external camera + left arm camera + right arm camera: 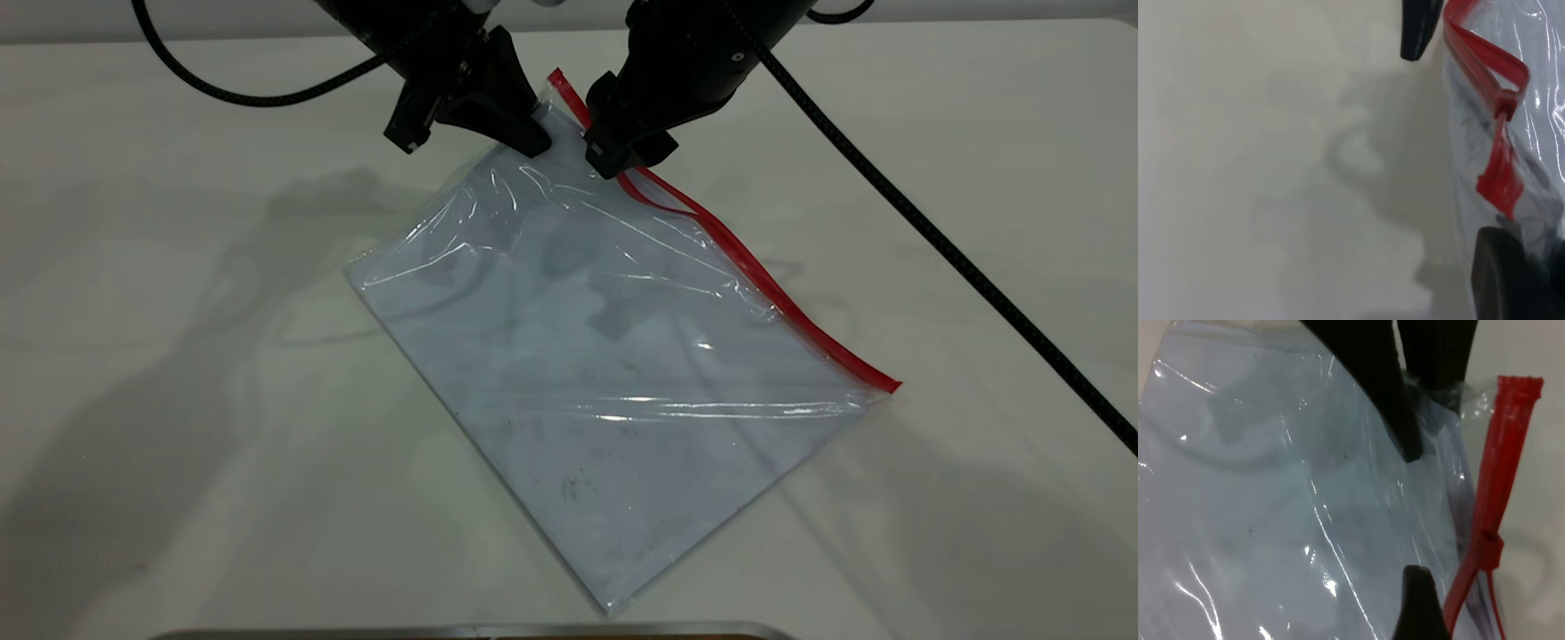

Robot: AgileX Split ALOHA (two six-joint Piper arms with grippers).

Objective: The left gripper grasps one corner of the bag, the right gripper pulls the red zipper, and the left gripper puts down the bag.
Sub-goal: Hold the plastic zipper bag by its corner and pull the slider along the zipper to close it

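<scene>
The split red zipper needs to be closed along the bag, so my right gripper should next grab the zipper by its slider tab [1489,547].
The bag [605,356] lies slanted on the white table, its far end lifted. My left gripper [538,138] is shut on the corner of the bag [556,102], where the red zipper [782,302] ends. My right gripper [618,160] is right beside it, open and astride the red strip. In the right wrist view one fingertip [1418,593] is on the bag side of the strip, just short of the slider tab [1489,547]. Past the slider the strip splits into two lines. The left wrist view shows the slider [1503,107] and the right gripper's other fingertip [1418,30].
The right arm's thick braided cable [933,240] crosses the table at the right. The left arm's thin cable [249,93] hangs at the far left. A grey metal edge [471,633] runs along the near table edge.
</scene>
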